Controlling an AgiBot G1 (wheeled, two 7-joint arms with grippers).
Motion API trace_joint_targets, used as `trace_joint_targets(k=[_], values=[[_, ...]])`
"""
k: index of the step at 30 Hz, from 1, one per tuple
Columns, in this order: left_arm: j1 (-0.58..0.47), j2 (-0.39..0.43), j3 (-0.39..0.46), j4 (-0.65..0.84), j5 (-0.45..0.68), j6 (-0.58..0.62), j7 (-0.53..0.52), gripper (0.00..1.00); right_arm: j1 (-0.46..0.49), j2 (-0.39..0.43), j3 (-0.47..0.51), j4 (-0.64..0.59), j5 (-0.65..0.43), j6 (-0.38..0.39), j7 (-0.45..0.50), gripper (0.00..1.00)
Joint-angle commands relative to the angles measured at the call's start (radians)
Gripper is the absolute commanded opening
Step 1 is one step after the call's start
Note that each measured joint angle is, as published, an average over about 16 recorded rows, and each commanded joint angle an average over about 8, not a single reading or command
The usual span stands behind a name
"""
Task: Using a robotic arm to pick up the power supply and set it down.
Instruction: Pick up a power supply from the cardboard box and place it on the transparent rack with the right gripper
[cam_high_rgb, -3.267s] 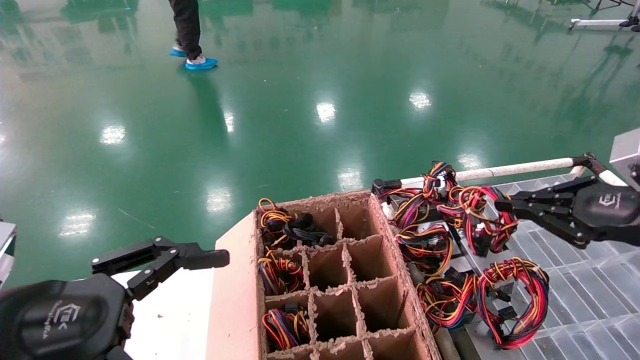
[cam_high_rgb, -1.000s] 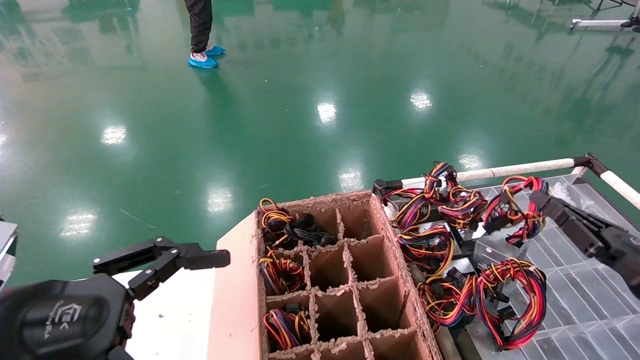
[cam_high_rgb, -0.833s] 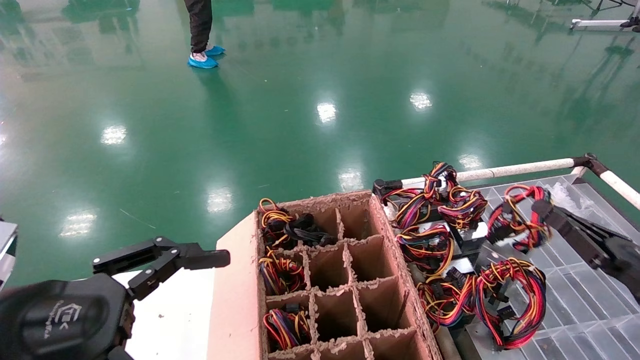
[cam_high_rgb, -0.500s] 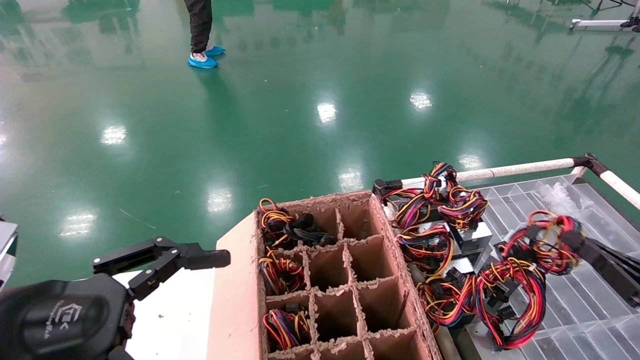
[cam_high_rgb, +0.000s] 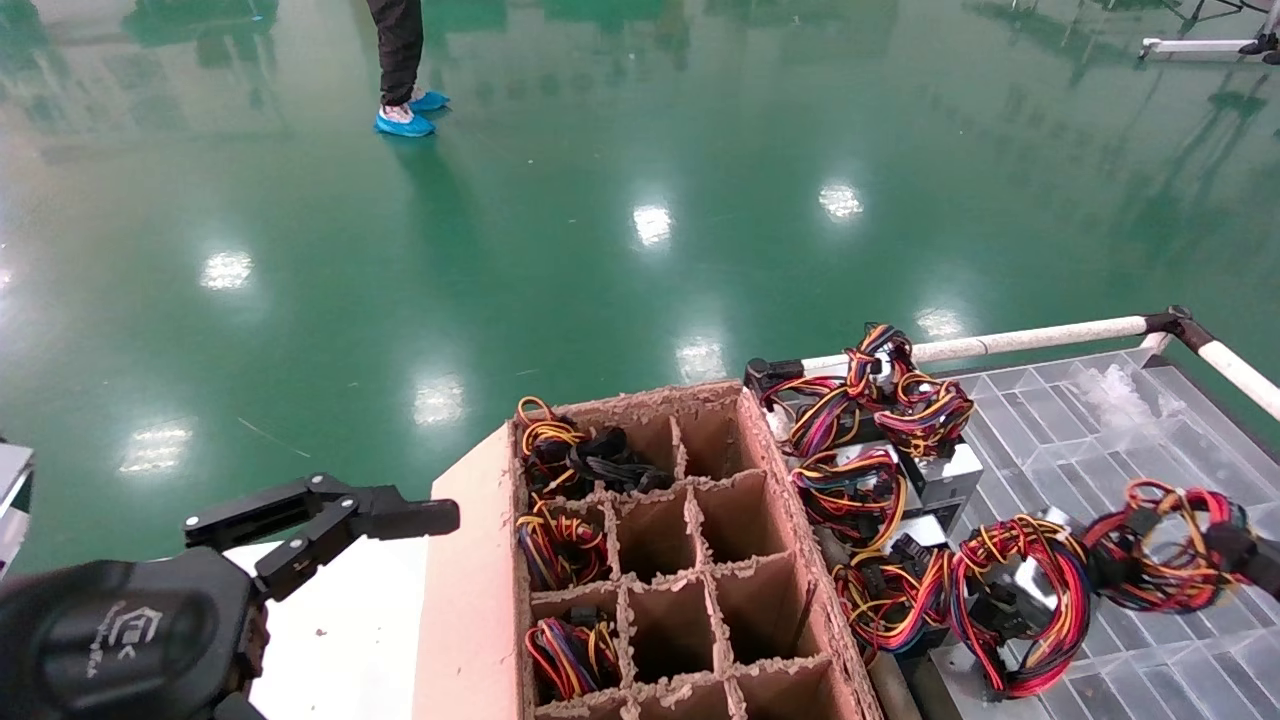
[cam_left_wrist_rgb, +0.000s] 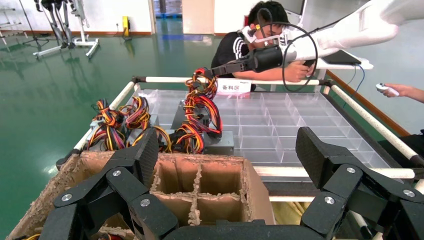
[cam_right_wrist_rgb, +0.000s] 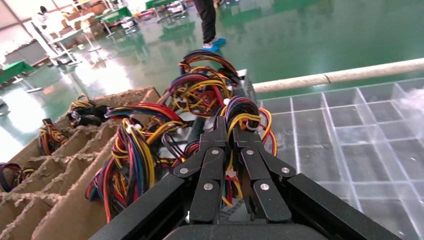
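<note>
The pinched wire loop (cam_high_rgb: 1166, 554) (cam_right_wrist_rgb: 244, 111) hangs short of the lined-up units, so the power supply moves toward them in my right gripper, before its release.
My right gripper (cam_high_rgb: 1228, 548) is at the right edge of the head view, low over the clear gridded tray (cam_high_rgb: 1150, 440). It is shut on the looped red, yellow and black wires of a power supply (cam_high_rgb: 1160, 545). In the right wrist view the black fingers (cam_right_wrist_rgb: 212, 150) pinch that wire loop (cam_right_wrist_rgb: 245, 112), and a patch of the unit's metal grille (cam_right_wrist_rgb: 220, 210) shows beneath them. The left wrist view shows the robotic arm (cam_left_wrist_rgb: 345, 32) holding the bundle (cam_left_wrist_rgb: 202, 95) up. I cannot tell whether the box touches the tray. My left gripper (cam_high_rgb: 380, 510) is parked open at lower left.
A divided cardboard box (cam_high_rgb: 760, 440) with wired units in several cells stands beside the tray. More power supplies (cam_high_rgb: 880, 490) lie along the tray's left side. A white rail (cam_high_rgb: 1030, 338) edges the tray. One person stands far off (cam_high_rgb: 400, 60) and another sits behind the tray (cam_left_wrist_rgb: 250, 42).
My right gripper has carried the wire bundle from over the back of the tray toward the front right and lower. The left arm has not moved.
</note>
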Motion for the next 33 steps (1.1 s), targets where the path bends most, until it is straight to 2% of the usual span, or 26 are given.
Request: trace_joint_targets(k=[1,11,24,33], values=[[0.0,0.0,0.0,0.0,0.0,0.0,0.0,1.0,-0.018,0.009,0.005,0.003,0.009,0.002,-0.001,0.0],[0.0,0.0,0.0,0.0,0.0,0.0,0.0,1.0,-0.041,0.011,0.018,0.014,0.031,0.025,-0.002,0.0],[0.0,0.0,0.0,0.0,0.0,0.0,0.0,1.0,0.03,0.026,-0.004,0.024,-0.007,0.075,0.003,0.0],[0.0,0.0,0.001,0.0,0.0,0.0,0.0,1.0,0.117,-0.006,-0.039,0.065,-0.063,0.101,0.012,0.0]])
